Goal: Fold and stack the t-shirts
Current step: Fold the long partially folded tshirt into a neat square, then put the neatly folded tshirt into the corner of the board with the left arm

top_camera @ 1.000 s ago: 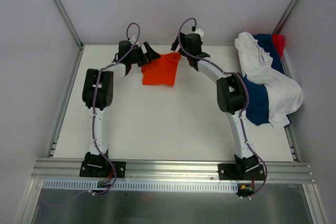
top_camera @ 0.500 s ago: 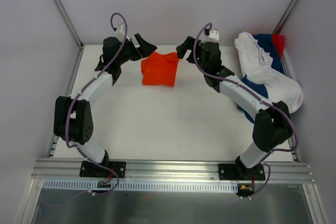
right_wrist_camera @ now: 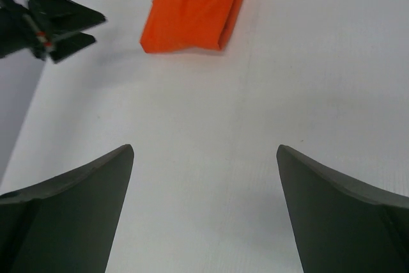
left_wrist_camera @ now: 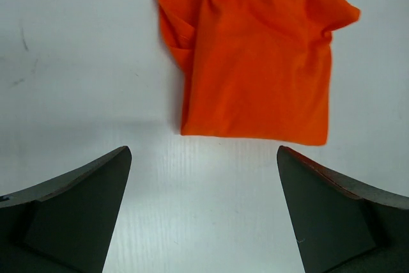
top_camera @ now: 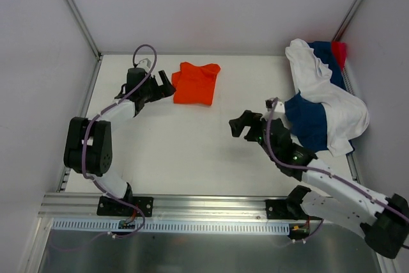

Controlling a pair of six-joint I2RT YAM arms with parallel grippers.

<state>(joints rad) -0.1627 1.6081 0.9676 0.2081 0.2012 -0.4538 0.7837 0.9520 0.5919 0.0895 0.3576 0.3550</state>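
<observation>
My left gripper grabs the t-shirt by the edge facing my left gripper next, to drag the folded orange t-shirt (top_camera: 195,83) still folded toward the stacking spot.
The folded orange t-shirt (top_camera: 195,83) lies flat at the back middle of the table; it also shows in the left wrist view (left_wrist_camera: 255,55) and the right wrist view (right_wrist_camera: 192,7). My left gripper (top_camera: 164,85) is open and empty, just left of the shirt, not touching it. My right gripper (top_camera: 241,124) is open and empty over bare table, well in front and to the right of the shirt. A heap at the back right holds the white t-shirt (top_camera: 329,97), the navy blue t-shirt (top_camera: 310,123) and a bit of the red-pink t-shirt (top_camera: 339,51).
White walls with metal corner posts (top_camera: 73,11) close in the table (top_camera: 192,158) on three sides. A metal rail (top_camera: 211,206) runs along the near edge. The left gripper (right_wrist_camera: 48,27) shows in the right wrist view.
Both grippers have let go of the orange shirt, which now lies flat. The right arm has pulled back far toward the near right; the left gripper has dropped back a little to the shirt's left.
</observation>
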